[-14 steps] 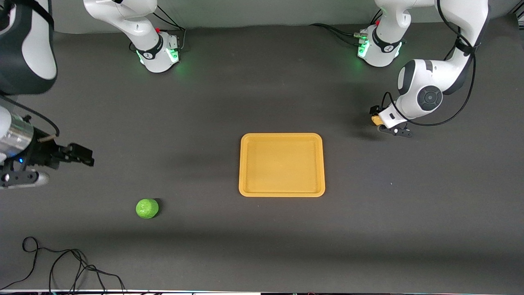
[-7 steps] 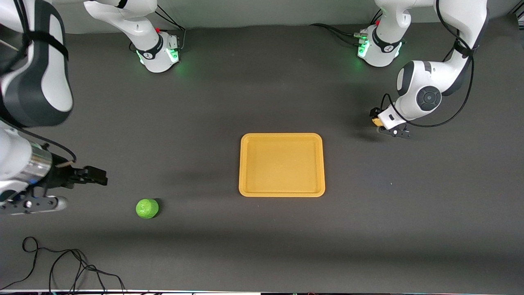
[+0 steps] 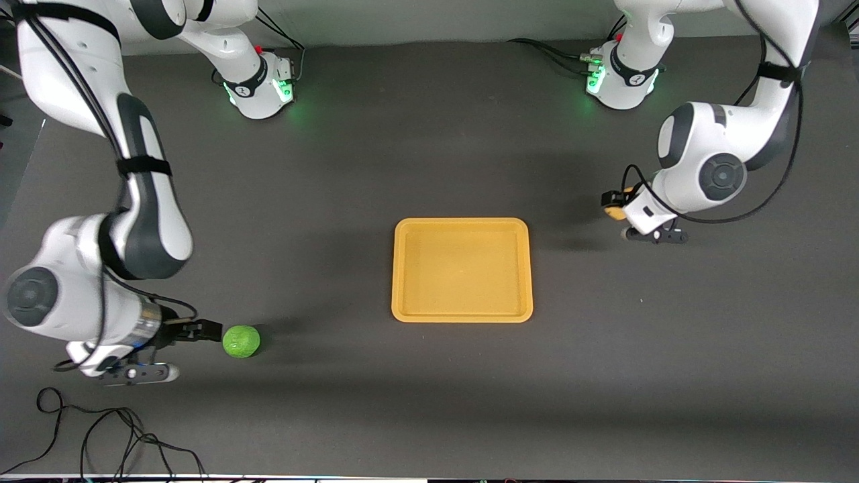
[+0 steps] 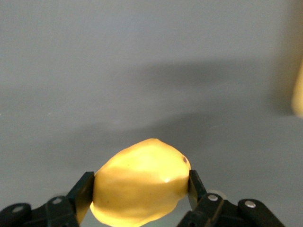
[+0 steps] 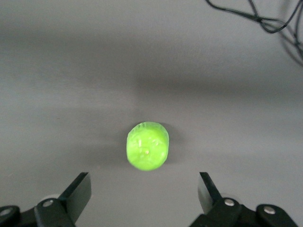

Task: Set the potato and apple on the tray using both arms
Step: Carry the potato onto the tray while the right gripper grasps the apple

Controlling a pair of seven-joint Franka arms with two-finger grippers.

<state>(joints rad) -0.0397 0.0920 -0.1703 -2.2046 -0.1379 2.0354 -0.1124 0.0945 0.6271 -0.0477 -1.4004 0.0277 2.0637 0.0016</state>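
Observation:
I need to grab the green apple (image 3: 241, 341) by its round sides with my right gripper next. Then that gripper should put the apple on the yellow-orange tray.
The yellow-orange tray (image 3: 405, 270) lies in the middle of the table with nothing on it. The green apple (image 3: 241, 341) sits on the table toward the right arm's end, nearer the front camera than the tray. My right gripper (image 3: 203, 332) is open, low beside the apple; in the right wrist view the apple (image 5: 147, 145) lies just ahead of the spread gripper (image 5: 144, 194). My left gripper (image 3: 616, 208) is shut on the potato (image 3: 611, 211), above the table beside the tray's far corner toward the left arm's end. The left wrist view shows the potato (image 4: 140, 182) clamped in the gripper (image 4: 140, 190).
A loose black cable (image 3: 100, 436) lies at the table's front corner at the right arm's end, and shows in the right wrist view (image 5: 265, 19). The arm bases (image 3: 262, 84) stand along the far edge. The tray's edge (image 4: 298, 94) shows in the left wrist view.
My right arm has swung down and toward the front camera, bringing its open gripper right beside the apple. My left gripper with the potato has shifted slightly toward the front camera.

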